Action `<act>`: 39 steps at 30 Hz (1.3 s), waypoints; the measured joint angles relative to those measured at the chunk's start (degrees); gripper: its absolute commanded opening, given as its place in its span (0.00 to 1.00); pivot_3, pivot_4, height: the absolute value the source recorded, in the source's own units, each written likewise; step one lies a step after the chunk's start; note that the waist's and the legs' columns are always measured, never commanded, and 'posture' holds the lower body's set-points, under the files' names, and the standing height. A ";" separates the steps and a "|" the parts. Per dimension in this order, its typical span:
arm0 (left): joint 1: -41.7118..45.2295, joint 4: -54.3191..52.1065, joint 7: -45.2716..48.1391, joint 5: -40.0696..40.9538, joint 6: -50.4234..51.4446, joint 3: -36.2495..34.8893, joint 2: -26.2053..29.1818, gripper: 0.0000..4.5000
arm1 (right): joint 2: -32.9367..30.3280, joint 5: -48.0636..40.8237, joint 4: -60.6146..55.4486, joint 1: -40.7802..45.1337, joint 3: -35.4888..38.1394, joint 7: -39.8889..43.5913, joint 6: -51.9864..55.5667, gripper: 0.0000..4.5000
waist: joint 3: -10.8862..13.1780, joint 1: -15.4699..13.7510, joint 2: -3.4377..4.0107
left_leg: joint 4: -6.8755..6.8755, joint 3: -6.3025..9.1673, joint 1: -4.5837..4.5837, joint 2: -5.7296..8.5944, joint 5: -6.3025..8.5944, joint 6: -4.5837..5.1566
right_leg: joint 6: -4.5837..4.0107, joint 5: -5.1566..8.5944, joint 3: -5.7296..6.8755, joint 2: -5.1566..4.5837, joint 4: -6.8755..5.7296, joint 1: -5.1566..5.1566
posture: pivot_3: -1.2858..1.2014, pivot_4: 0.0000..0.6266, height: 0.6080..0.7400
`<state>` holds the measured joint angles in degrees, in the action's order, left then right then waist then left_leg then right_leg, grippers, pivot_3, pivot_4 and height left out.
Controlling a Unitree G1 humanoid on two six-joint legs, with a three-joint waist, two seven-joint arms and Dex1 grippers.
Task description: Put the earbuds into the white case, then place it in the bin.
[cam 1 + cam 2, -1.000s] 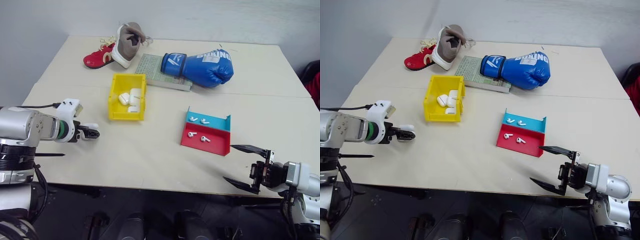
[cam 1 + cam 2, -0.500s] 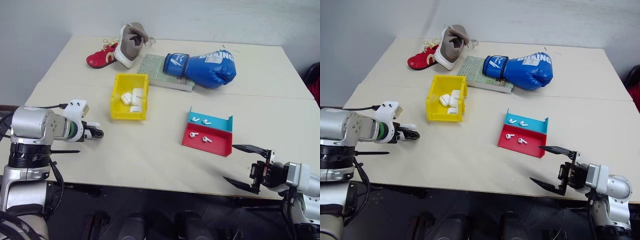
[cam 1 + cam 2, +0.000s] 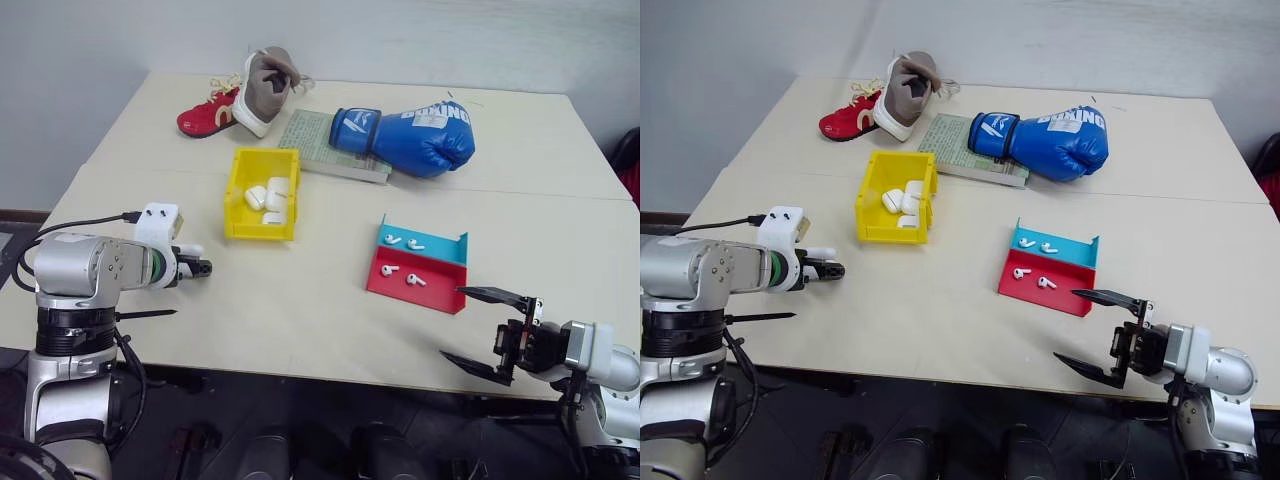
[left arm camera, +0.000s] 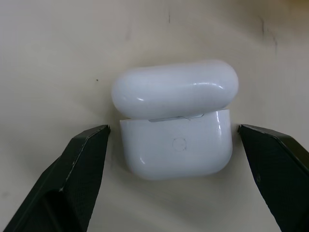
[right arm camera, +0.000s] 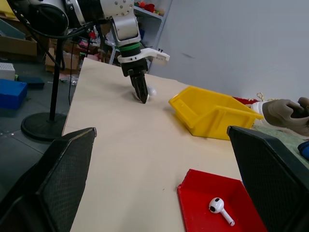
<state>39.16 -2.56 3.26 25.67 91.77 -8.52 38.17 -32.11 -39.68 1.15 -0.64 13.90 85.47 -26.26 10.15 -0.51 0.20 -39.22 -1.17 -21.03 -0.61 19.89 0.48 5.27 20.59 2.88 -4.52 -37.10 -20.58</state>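
The white case's lower body is beside the fingers of my left gripper in the left wrist view. My left gripper would hold the case now, so I need to close it.
The white case (image 4: 176, 154) lies on the table near its left front part, its lid seam facing me. My left gripper (image 3: 200, 268) is open, one black finger (image 4: 72, 183) on each side of the case, with a small gap on both sides. Several white earbuds (image 3: 393, 239) lie in the red-and-teal stepped tray (image 3: 440, 298) right of centre. Behind the left gripper stands the yellow bin (image 3: 258, 233), which holds three white cases (image 3: 270, 195). My right gripper (image 3: 478, 328) hangs wide open and empty at the table's front right edge, in front of the tray.
At the far side lie a red shoe (image 3: 205, 115), a beige-grey shoe (image 3: 262, 90), a green book (image 3: 315, 140) and a blue boxing glove (image 3: 410, 135). A seam (image 3: 560, 190) crosses the table behind the bin.
My left arm has tucked in and its gripper has edged a little to the right, down toward the table. The right gripper has stayed put. The head view shifted slightly.
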 measured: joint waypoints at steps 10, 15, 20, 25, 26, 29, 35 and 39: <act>-3.36 -3.47 -4.30 4.97 -0.86 -1.90 0.15 0.62 | 1.01 0.76 0.20 0.50 -0.05 -0.04 -0.04 1.00 | -0.02 0.11 0.04 | 0.01 0.01 0.01 0.00 0.00 0.00 | 0.00 0.00 0.00 0.00 0.01 0.00 | 0.52 0.24 1.00; -6.78 -4.98 -3.31 9.48 -0.90 -4.29 3.66 0.62 | 1.13 1.55 0.17 1.04 -0.19 -0.79 0.09 1.00 | -0.03 1.00 0.05 | 0.06 -0.02 0.03 -0.03 0.00 -0.03 | 0.00 0.00 -0.04 0.03 0.04 -0.03 | 0.52 0.24 1.00; -14.90 -10.63 14.09 14.16 -10.51 -7.97 9.21 0.62 | -0.28 2.69 -1.61 1.64 -0.32 -3.28 2.71 1.00 | -0.01 0.74 0.04 | 0.06 0.00 -0.05 -0.05 -0.02 -0.08 | -0.02 0.01 -0.04 0.03 0.21 -0.09 | 0.52 0.24 1.00; -27.05 -17.87 44.22 17.49 -38.99 -14.83 9.40 0.62 | -5.47 3.21 -3.33 0.13 0.37 -5.36 7.74 1.00 | 0.02 0.23 0.10 | 0.11 0.06 -0.06 -0.04 -0.01 -0.08 | -0.07 0.03 0.03 -0.02 0.66 0.05 | 0.52 0.24 1.00; -27.85 -18.51 47.94 18.78 -42.62 -15.77 7.54 0.62 | -6.04 3.28 -3.31 -0.34 0.58 -5.71 8.45 1.00 | 0.02 -0.02 0.11 | 0.09 0.06 -0.05 -0.04 0.00 -0.07 | -0.07 0.03 0.03 -0.03 0.67 0.07 | 0.52 0.24 1.00; -28.41 -19.64 54.57 21.54 -50.84 -15.55 1.87 0.62 | -7.31 3.64 -3.33 -1.66 1.85 -6.46 9.65 1.00 | 0.02 -0.34 0.12 | 0.07 0.03 -0.07 -0.04 -0.01 -0.05 | -0.05 0.03 0.03 0.00 0.71 0.10 | 0.52 0.24 1.00; -28.00 -21.90 59.62 22.93 -62.95 -6.82 -11.38 0.62 | -8.50 5.04 -6.09 -9.32 7.31 -9.67 10.19 1.00 | 0.02 -0.79 0.12 | 0.08 0.01 -0.11 -0.02 0.03 0.04 | 0.03 -0.02 0.04 0.06 0.53 0.11 | 0.52 0.24 1.00; -26.77 -20.97 64.23 21.22 -70.87 -0.64 -17.28 0.62 | -8.50 9.09 -9.17 -18.10 12.33 -15.10 10.81 1.00 | 0.00 -0.84 0.16 | 0.07 -0.06 -0.07 -0.02 0.03 0.06 | 0.03 -0.02 0.01 0.07 0.57 0.15 | 0.52 0.24 1.00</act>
<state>12.39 -23.54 67.48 46.88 20.90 -9.16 20.89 -40.62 -30.59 -8.02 -18.74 26.23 70.37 -15.45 10.15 -1.35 0.36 -39.15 -1.22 -21.10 -0.63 19.91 0.54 5.30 20.58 2.89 -4.45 -36.54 -20.43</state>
